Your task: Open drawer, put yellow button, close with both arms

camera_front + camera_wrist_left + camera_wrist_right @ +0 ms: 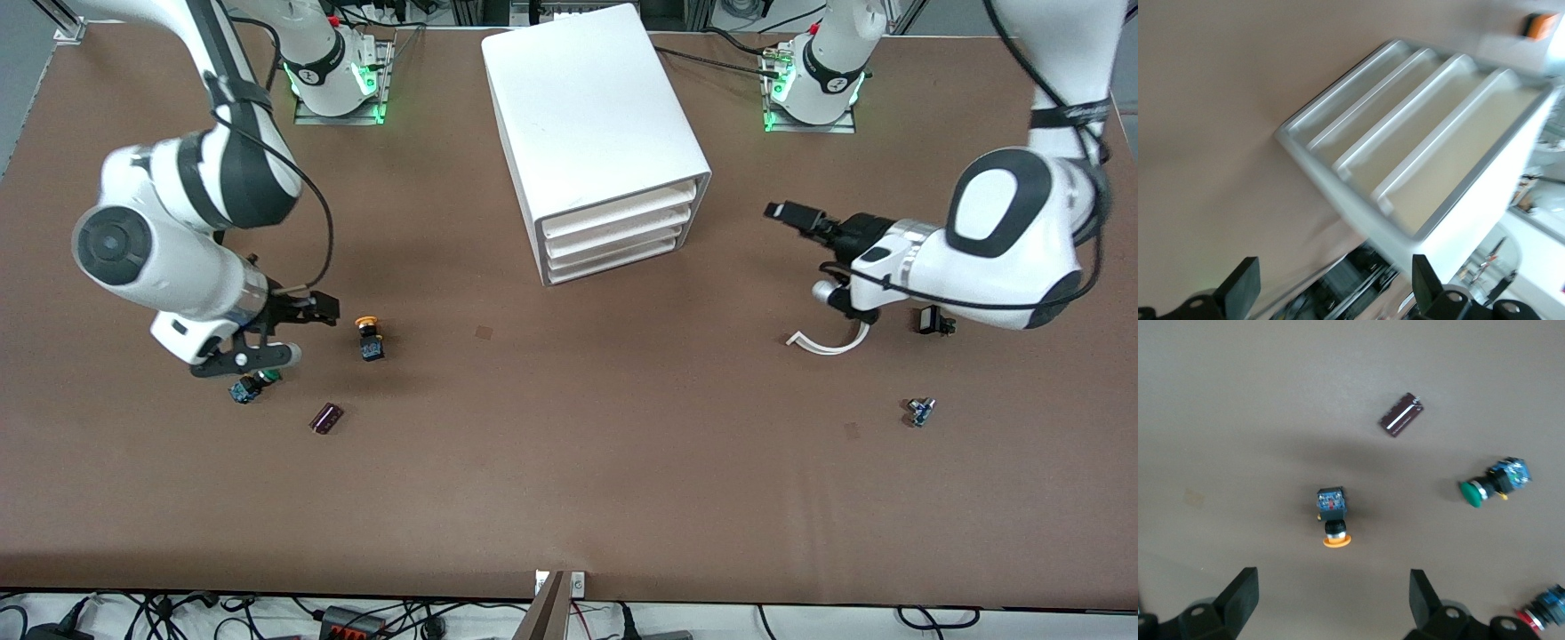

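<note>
I should next put the yellow button into the drawer (618, 207), so I need to grab it with my right gripper by its blue and black housing behind the orange cap (370, 332).
The yellow button (369, 337) lies on its side on the brown table toward the right arm's end, its orange cap (1337, 540) facing the right gripper. My right gripper (289, 332) hovers open just beside it, nothing between its fingers (1241, 595). The white cabinet (594, 116) stands mid-table near the bases, and its top drawer (618, 207) is shut like the three below. My left gripper (787, 215) hangs open over the table at the cabinet's side toward the left arm, pointing at the drawer fronts (1471, 153) and touching nothing.
A green-capped button (250, 386) lies under the right gripper, a red-capped one (1545, 608) beside it. A dark purple component (326, 418) lies nearer the front camera. Toward the left arm's end lie a small blue part (920, 412) and a small black part (932, 322).
</note>
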Tool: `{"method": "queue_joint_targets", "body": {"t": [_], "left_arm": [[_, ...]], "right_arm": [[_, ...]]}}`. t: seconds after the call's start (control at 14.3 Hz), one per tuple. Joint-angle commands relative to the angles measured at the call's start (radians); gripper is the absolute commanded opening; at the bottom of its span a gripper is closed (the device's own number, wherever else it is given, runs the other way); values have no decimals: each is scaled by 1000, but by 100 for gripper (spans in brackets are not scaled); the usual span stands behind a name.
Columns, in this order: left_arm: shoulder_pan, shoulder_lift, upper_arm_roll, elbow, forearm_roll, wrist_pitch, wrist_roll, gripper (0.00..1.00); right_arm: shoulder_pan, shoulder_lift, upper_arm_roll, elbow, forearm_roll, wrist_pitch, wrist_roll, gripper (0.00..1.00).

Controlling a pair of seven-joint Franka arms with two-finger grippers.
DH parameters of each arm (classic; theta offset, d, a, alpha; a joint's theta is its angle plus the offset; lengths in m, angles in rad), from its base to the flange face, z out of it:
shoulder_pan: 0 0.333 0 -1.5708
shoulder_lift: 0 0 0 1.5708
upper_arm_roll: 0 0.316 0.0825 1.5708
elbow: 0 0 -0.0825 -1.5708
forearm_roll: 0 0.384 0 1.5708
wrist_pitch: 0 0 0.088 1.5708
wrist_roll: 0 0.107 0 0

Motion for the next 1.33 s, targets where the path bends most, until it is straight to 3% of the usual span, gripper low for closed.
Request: {"method": "queue_joint_targets", "body": {"t": [0.0,0.14,0.35,0.7,0.98,1.05,1.12,1.26], "left_arm": [[-29,-7,-49,-109,-157,108,142,100],[-29,-5,-61,-167,-217,170,297,100],[-37,-3,-75,-250,-314,211,347,100],[-38,12,-127,-270,-330,216,382,86],[-38,56,-133,-270,-331,214,507,62],[-40,58,-133,-269,-333,214,507,42],[-43,59,-135,-267,-334,214,507,29],[-55,59,-135,-263,-337,213,507,15]], "right_arm": [[25,69,-5,7,8,49,2,100],[37,123,-3,6,11,95,-1,100],[45,181,-3,3,11,157,-15,100],[45,259,-2,-5,14,211,-86,100],[43,281,3,-26,16,202,-87,100],[43,285,5,-31,16,198,-87,100],[43,284,5,-35,17,198,-87,100],[43,285,5,-39,17,183,-87,100]]}}
